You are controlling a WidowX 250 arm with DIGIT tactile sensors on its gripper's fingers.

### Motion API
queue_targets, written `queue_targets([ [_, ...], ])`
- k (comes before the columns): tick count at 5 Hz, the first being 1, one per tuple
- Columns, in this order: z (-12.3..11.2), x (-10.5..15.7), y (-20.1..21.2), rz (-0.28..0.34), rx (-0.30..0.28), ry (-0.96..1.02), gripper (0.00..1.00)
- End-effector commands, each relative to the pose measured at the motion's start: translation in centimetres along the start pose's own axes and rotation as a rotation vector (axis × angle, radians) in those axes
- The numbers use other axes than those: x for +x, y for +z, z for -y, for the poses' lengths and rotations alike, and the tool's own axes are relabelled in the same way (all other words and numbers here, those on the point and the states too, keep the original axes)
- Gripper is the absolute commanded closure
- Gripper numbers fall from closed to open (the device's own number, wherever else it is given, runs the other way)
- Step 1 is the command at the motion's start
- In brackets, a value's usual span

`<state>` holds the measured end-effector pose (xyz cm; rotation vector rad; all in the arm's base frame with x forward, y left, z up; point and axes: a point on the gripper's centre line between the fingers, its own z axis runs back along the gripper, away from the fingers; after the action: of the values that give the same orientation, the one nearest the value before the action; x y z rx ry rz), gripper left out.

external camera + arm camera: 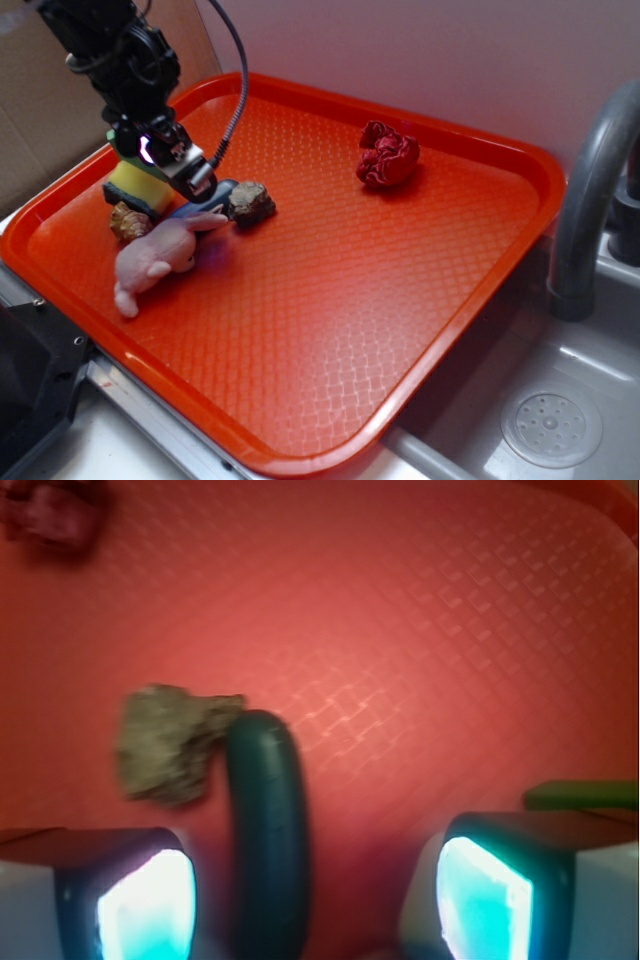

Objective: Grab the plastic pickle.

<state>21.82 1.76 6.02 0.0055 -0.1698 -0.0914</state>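
Note:
My gripper comes down before it closes on the plastic pickle. My fingers stop above it and the orange tray in the wrist view, so closing now would miss.
The plastic pickle is a glossy, very dark green oblong lying on the orange tray. In the wrist view it runs lengthwise between my fingers, nearer the left one, with a wide gap to the right one. My gripper is open and low over it, with no pad touching it. From the exterior view the gripper hangs over the tray's left part, and only the pickle's end shows beneath it.
A lumpy brown rock-like piece touches the pickle's far end. A pink plush bunny lies just in front, with a yellow-green block and a brown lump behind. A red crumpled item sits far back. Faucet and sink stand right.

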Motion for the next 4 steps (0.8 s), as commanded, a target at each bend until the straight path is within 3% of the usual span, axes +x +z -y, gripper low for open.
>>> queue_targets([
  [1, 1.4, 0.9, -2.3, -0.005, 0.019, -0.107, 0.00],
  [3, 3.0, -0.4, -5.2, -0.068, 0.023, -0.157, 0.00],
  [4, 2.1, -0.4, -5.4, -0.070, 0.003, -0.120, 1.00],
])
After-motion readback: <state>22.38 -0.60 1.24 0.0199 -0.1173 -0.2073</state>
